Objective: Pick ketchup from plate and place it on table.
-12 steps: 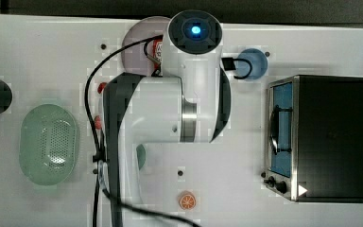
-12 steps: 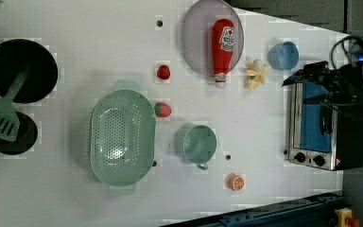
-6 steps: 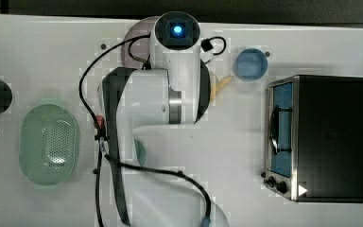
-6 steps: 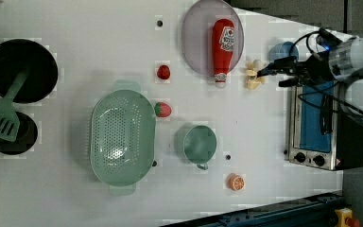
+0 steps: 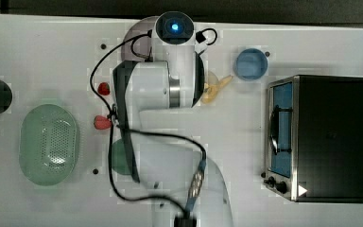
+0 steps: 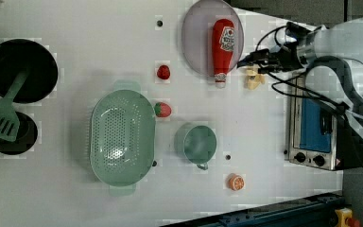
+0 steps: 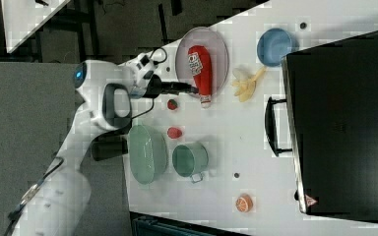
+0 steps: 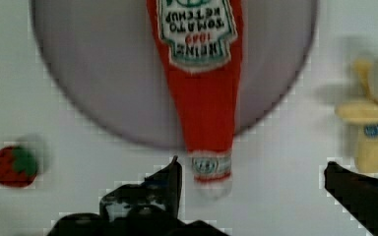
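My gripper grabs the ketchup by its red body between label and cap (image 6: 223,61) next, to move the ketchup from the plate (image 6: 196,42) to the table.
The ketchup (image 6: 222,45) is a slim red bottle lying on the pale lilac plate (image 6: 196,42), its pale cap reaching the rim toward the green cup. It also shows in the right view as ketchup (image 7: 199,69) on the plate (image 7: 219,54). My gripper (image 6: 242,61) hangs open above the white table (image 6: 75,38), just off the plate's rim near the cap end. In the wrist view the ketchup (image 8: 202,93) lies on the plate (image 8: 103,73), and its cap sits between the spread fingers of my gripper (image 8: 251,177), close to one fingertip (image 8: 173,174). Nothing is held.
A peeled banana (image 6: 254,78) lies beside the gripper, with a blue bowl (image 5: 250,64) and a toaster oven (image 5: 321,137) beyond. Two strawberries (image 6: 163,72) (image 6: 163,109), a green basket (image 6: 122,137), a green cup (image 6: 196,142) and an orange slice (image 6: 236,181) dot the table.
The arm has swung from over the oven and blue bowl toward the plate, leftward in the left view. The gripper has stayed open and holds nothing.
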